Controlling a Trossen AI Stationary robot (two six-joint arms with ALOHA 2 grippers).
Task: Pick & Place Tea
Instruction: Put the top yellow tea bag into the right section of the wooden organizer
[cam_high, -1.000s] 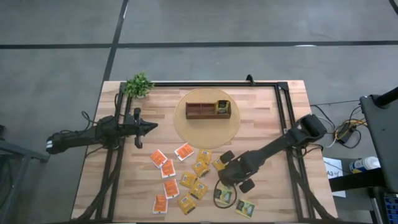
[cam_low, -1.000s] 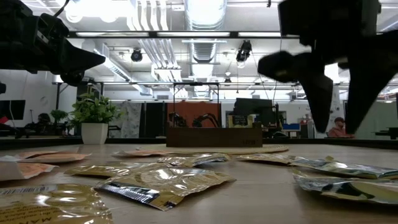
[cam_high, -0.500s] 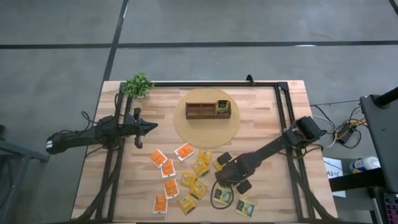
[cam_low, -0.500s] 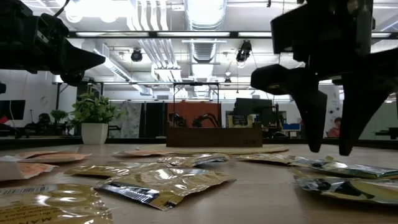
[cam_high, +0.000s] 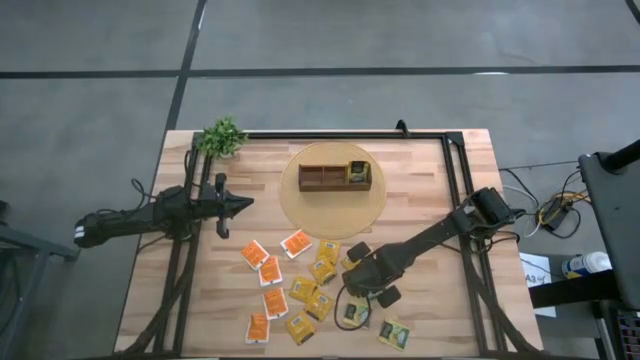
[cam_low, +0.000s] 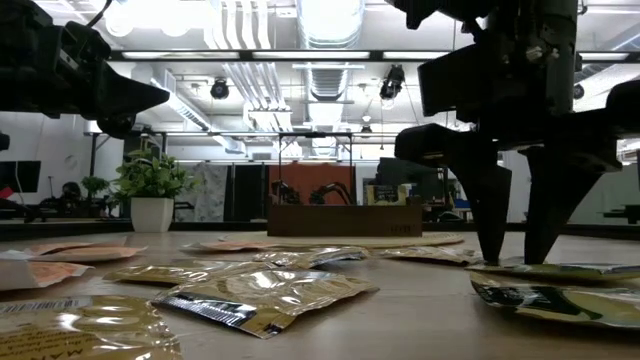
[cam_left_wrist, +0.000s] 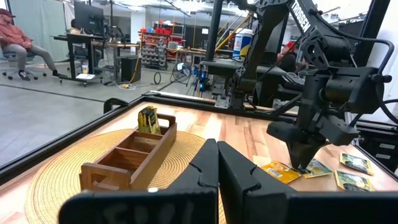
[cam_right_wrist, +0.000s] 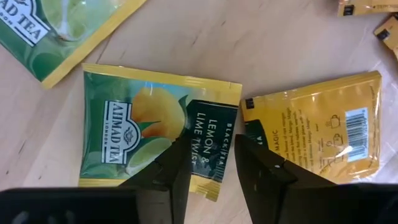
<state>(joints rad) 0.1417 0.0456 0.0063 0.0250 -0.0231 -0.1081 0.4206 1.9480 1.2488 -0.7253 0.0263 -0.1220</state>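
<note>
The right gripper's low fingers are on both sides of the dark-label end's edge (cam_right_wrist: 225, 130), one of them beside the yellow sachet (cam_right_wrist: 317, 124). The right gripper needs to close on the green sachet, as closing now would hold it.
Several small square tea sachets lie flat on the near half of the table: orange-and-white ones (cam_high: 262, 262), yellow ones (cam_high: 308, 292) and green ones (cam_high: 396, 333). My right gripper (cam_high: 358, 296) is open and points down at a green "Lemon & Lime Twist" sachet (cam_right_wrist: 155, 137). One finger stands over its dark-label end and the other just past its edge, beside a yellow sachet (cam_right_wrist: 317, 124). In the low view its tips (cam_low: 513, 262) reach table height. My left gripper (cam_high: 245, 204) is shut and hovers over the table's left side. My right gripper comes from above, pointing down, at the green sachet's dark-label end (cam_right_wrist: 208, 140), which lies flat on the table. One finger (cam_right_wrist: 177, 165) stands over that end and the other (cam_right_wrist: 261, 168) past its edge. I cannot tell whether they touch it.
A brown three-compartment wooden box (cam_high: 335, 177) sits on a round woven mat (cam_high: 333, 208) at the table's far middle, with a few sachets standing in its right compartment (cam_high: 358, 172). A small potted plant (cam_high: 222, 136) is at the far left corner. Black frame rails run along the table's sides.
My right gripper has come down to table height and shifted slightly toward the table's near-left, onto the green sachet. The sachets have stayed where they were.
</note>
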